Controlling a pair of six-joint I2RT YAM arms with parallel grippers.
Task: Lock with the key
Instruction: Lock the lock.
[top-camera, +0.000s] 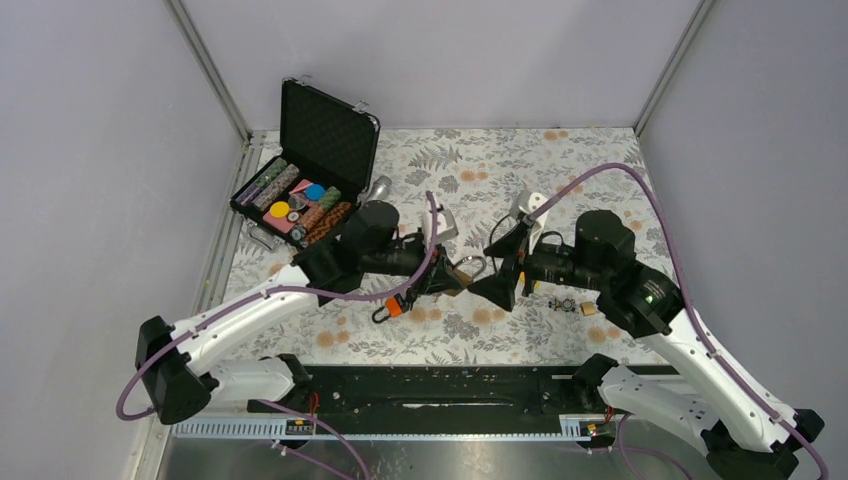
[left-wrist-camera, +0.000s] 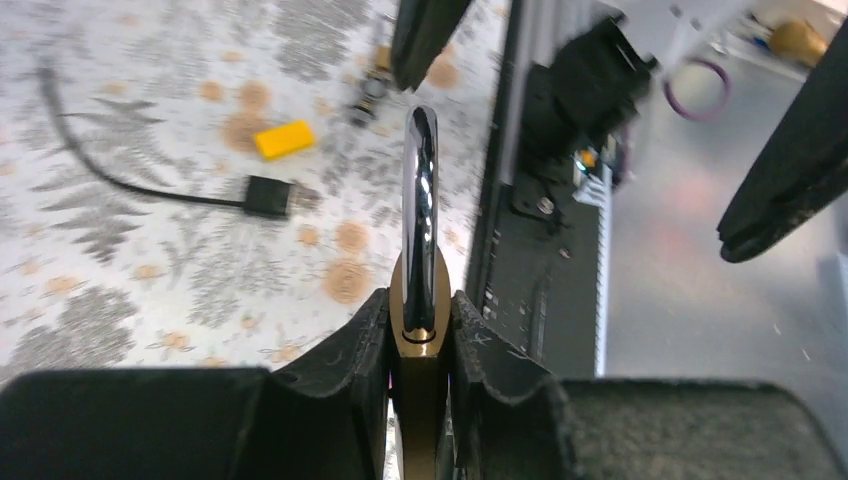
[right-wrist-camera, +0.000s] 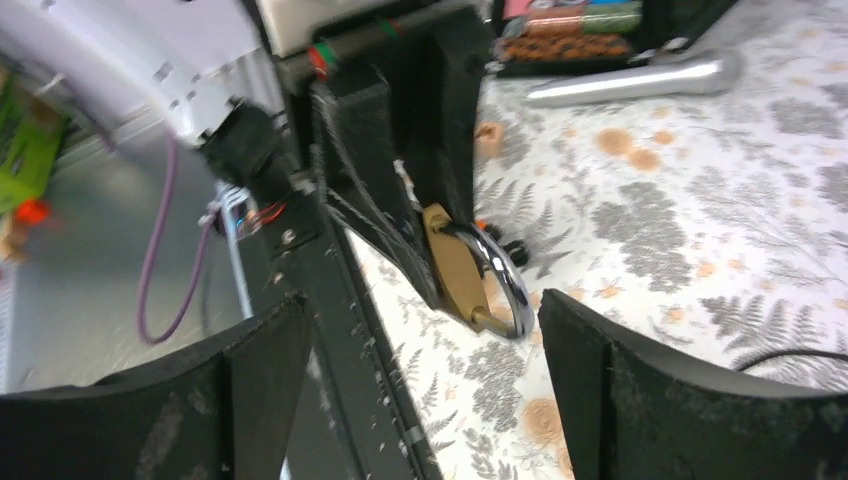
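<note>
My right gripper grabs the key at the bottom end of the padlock's brass body (left-wrist-camera: 420, 330) next, as my left gripper already holds the body.
My left gripper (top-camera: 452, 277) (left-wrist-camera: 420, 312) is shut on a brass padlock (left-wrist-camera: 420, 330), held above the table near the front middle. Its chrome shackle (left-wrist-camera: 422, 180) points toward the right gripper. The padlock also shows in the right wrist view (right-wrist-camera: 455, 268), its shackle (right-wrist-camera: 508, 290) set in the body at both ends. My right gripper (top-camera: 505, 265) (right-wrist-camera: 430, 400) is open and empty, facing the shackle a short way off. A small yellow block (top-camera: 590, 310) (left-wrist-camera: 283, 138) lies on the cloth under the right arm.
An open black case of poker chips (top-camera: 300, 190) stands at the back left, a silver cylinder (top-camera: 380, 187) (right-wrist-camera: 640, 78) beside it. An orange and black clip (top-camera: 390, 308) and a black cable (left-wrist-camera: 268, 195) lie on the floral cloth. A black rail (top-camera: 440, 385) runs along the front edge.
</note>
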